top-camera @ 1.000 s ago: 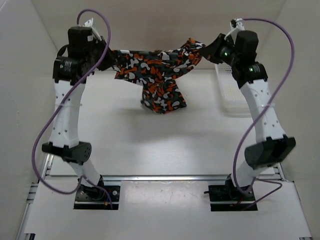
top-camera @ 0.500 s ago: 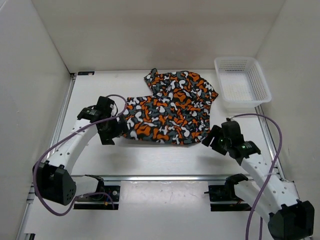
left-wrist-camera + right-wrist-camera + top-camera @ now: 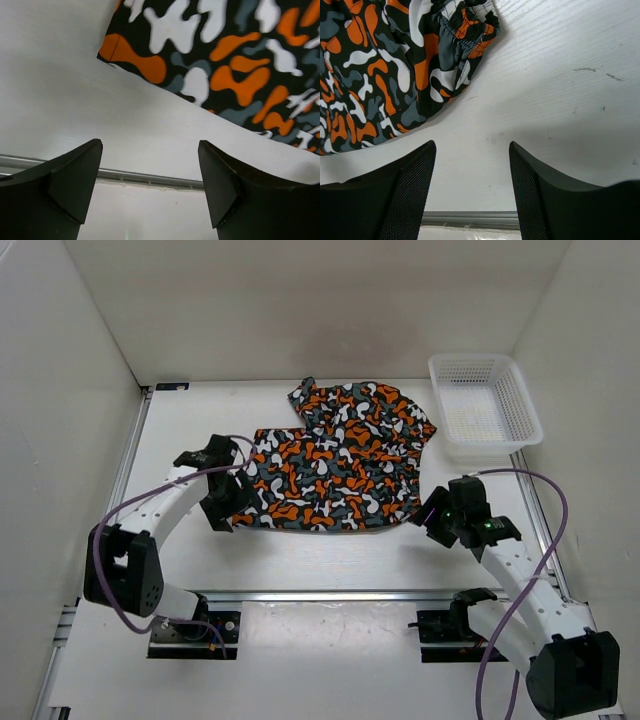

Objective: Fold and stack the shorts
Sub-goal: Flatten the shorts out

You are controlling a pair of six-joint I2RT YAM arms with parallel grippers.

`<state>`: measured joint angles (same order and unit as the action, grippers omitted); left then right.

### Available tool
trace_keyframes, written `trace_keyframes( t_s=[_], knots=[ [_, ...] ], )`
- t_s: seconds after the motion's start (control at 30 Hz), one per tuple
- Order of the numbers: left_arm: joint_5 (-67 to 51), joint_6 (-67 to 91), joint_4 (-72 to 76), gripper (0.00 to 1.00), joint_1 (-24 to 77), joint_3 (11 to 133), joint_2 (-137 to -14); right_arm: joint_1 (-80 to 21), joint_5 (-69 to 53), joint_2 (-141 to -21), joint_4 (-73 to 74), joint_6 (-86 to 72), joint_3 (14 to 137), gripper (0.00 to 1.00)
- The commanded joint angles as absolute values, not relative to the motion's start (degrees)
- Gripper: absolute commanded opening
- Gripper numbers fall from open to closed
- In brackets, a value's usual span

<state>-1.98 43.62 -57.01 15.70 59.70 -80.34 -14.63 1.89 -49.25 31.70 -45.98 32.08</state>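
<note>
The robot's right gripper will next take hold of the shorts' near waistband corner (image 3: 415,505) (image 3: 481,44), which leaves the shorts' other near corner for the left gripper to hold, so that both can lift the near edge together and flatten the shorts out.
The camouflage shorts (image 3: 340,460) lie spread flat on the table, orange, black, grey and white. Their near-left corner (image 3: 220,65) fills the top of the left wrist view, and their elastic waistband end (image 3: 410,65) shows at upper left of the right wrist view. My left gripper (image 3: 232,512) stands open just off the shorts' left edge, nothing between its fingers (image 3: 75,175). On the other side, my right gripper (image 3: 432,508) is open beside the shorts' near-right corner, also empty, with bare table between its fingers (image 3: 535,185).
A white mesh basket (image 3: 485,405) stands at the back right, close to the shorts' right edge. White walls enclose the table on three sides. A metal rail (image 3: 330,594) runs along the near edge, in front of the arm bases.
A second ago both grippers held the shorts up, stretched in the air at the back. The shorts now lie flat on the table, both grippers have let go and sit low beside them.
</note>
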Motion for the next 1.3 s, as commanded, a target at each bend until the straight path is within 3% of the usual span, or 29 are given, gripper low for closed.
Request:
trace_keyframes(
  t_s=[0.0, 0.27, 0.43, 0.47, 0.53, 0.57, 0.6, 0.63, 0.67, 0.7, 0.77, 0.93, 1.03, 1.2, 1.27],
  knots=[
    [-5.17, 46.49, -52.04, 0.89, 14.16, 55.91, -81.82, -13.45, -2.19, -50.01, 27.34, -47.11, 31.38, 0.65],
    [-6.68, 45.26, -47.29, 0.91, 11.07, 59.92, -95.34, -7.47, -8.44, -63.09, 16.54, -46.41, 31.99, 0.66],
    [-5.45, 44.74, -47.29, 0.78, 10.55, 64.59, -101.59, -6.94, -8.44, -73.64, 11.35, -45.0, 35.41, 0.66],
    [-5.45, 44.74, -47.29, 0.73, 10.55, 65.21, -102.38, -6.94, -8.44, -74.96, 10.55, -45.0, 36.03, 0.65],
    [-5.45, 44.74, -47.29, 0.52, 10.55, 66.79, -104.14, -6.94, -8.44, -78.74, 8.44, -44.48, 37.61, 0.61],
    [-5.45, 44.21, -47.29, 0.4, 10.55, 66.8, -104.67, -7.47, -7.74, -80.06, 7.83, -44.47, 38.23, 0.56],
    [-5.45, 44.21, -47.29, 0.17, 10.55, 67.67, -105.37, -7.47, -7.21, -82.68, 6.52, -44.47, 38.75, 0.52],
    [-5.45, 44.21, -47.29, 0.1, 10.55, 68.55, -105.38, -7.47, -7.21, -84.01, 5.89, -43.78, 40.24, 0.46],
    [-5.45, 43.69, -47.29, 0.1, 10.02, 69.08, -105.9, -7.47, -7.21, -85.07, 5.89, -43.07, 41.56, 0.38],
    [-5.45, 43.68, -47.29, 0.1, 10.02, 70.65, -105.91, -7.47, -6.51, -86.64, 7.11, -43.07, 43.05, 0.19],
    [-5.45, 43.07, -49.74, 0.1, 9.4, 73.46, -105.91, -7.47, -5.81, -87.18, 8.52, -41.84, 48.58, 0.01],
    [-1.68, 40.61, -59.57, 0.1, 6.77, 91.44, -104.33, -7.47, -3.52, -84.39, 18.53, -39.47, 64.48, 0.01],
    [0.26, 39.21, -64.93, 0.1, 6.24, 98.5, -101.79, -7.47, -2.81, -80.35, 19.95, -38.94, 63.82, 0.01],
    [0.79, 37.36, -64.96, 0.1, 6.76, 91.43, -96.25, -7.47, -1.49, -70.41, 22.41, -39.46, 50.56, 0.01],
    [1.32, 37.35, -62.51, 0.17, 8.17, 82.04, -93.8, -7.99, -0.97, -66.98, 24.16, -39.46, 45.9, 0.01]
  ],
)
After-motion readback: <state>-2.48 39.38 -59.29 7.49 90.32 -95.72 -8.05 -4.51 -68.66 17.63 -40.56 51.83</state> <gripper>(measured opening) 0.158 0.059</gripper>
